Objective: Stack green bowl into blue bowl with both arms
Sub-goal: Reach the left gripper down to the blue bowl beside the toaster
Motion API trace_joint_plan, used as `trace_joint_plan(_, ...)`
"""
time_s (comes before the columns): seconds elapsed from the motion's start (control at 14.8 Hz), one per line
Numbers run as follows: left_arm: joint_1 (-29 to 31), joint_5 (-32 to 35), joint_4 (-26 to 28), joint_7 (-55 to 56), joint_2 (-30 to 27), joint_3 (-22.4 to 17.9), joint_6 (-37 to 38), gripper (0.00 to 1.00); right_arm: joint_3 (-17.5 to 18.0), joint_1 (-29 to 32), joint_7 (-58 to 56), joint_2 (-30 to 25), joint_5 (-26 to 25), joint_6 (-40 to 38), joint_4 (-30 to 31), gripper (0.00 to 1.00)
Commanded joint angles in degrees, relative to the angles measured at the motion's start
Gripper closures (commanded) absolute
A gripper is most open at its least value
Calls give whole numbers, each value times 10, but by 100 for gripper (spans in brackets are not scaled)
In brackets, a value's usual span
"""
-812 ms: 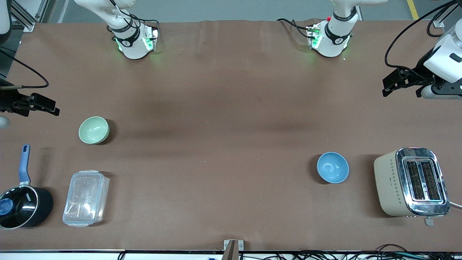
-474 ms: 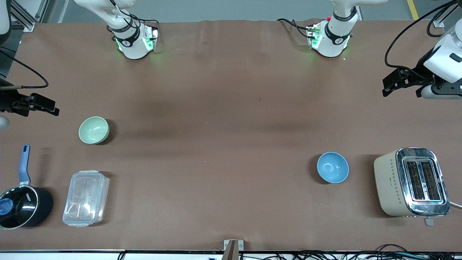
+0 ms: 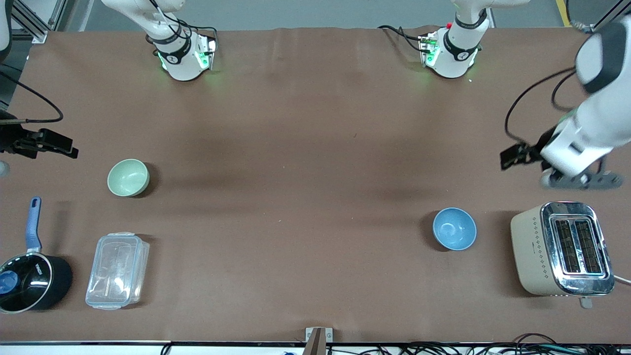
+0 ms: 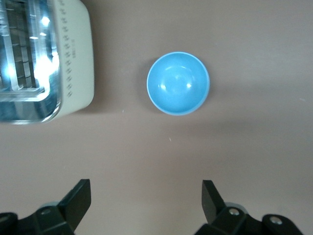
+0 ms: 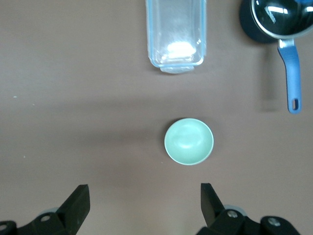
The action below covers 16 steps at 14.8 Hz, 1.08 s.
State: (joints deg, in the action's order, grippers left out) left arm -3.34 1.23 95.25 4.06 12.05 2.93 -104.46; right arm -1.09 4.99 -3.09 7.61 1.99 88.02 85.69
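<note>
Next, my left gripper picks up the blue bowl (image 3: pixel 454 229) by its rim to ready it for the green bowl to be stacked inside.
The green bowl (image 3: pixel 128 177) sits upright and empty toward the right arm's end of the table; it also shows in the right wrist view (image 5: pixel 189 141). The blue bowl (image 3: pixel 454 229) sits upright and empty toward the left arm's end, beside the toaster; it also shows in the left wrist view (image 4: pixel 178 82). My right gripper (image 3: pixel 49 143) hangs high over the table edge near the green bowl, open and empty (image 5: pixel 144 191). My left gripper (image 3: pixel 515 157) is in the air over bare table near the blue bowl, open and empty (image 4: pixel 145 188).
A cream and chrome toaster (image 3: pixel 559 249) stands beside the blue bowl, at the left arm's end. A clear plastic container (image 3: pixel 117 270) and a black saucepan with a blue handle (image 3: pixel 29 281) lie nearer to the front camera than the green bowl.
My left arm has swung in toward the blue bowl and the toaster. My right gripper has barely shifted. Both bowls are where they were.
</note>
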Motion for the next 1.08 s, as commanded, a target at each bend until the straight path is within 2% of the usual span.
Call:
trace_joint_plan(0.0,9,23,11,6,69,2,-84,0,3,46,-2,-7,0,6,35,0)
trace_joint_plan(0.27,9,23,18,7,168,1,-204,0,3,101,-55,35,1,8,36,0)
trace_joint_plan(0.47,4,23,15,7,202,1,-231,4,3,149,-100,87,13,10,36,0)
trace_joint_plan(0.74,9,25,16,5,239,1,-275,14,3,207,-201,186,96,41,36,0)
trace_joint_plan(0.88,9,25,16,6,241,1,-275,27,3,225,-256,237,135,69,36,0)
trace_joint_plan(1.02,8,25,6,6,258,1,-276,43,4,221,-280,269,151,82,36,0)
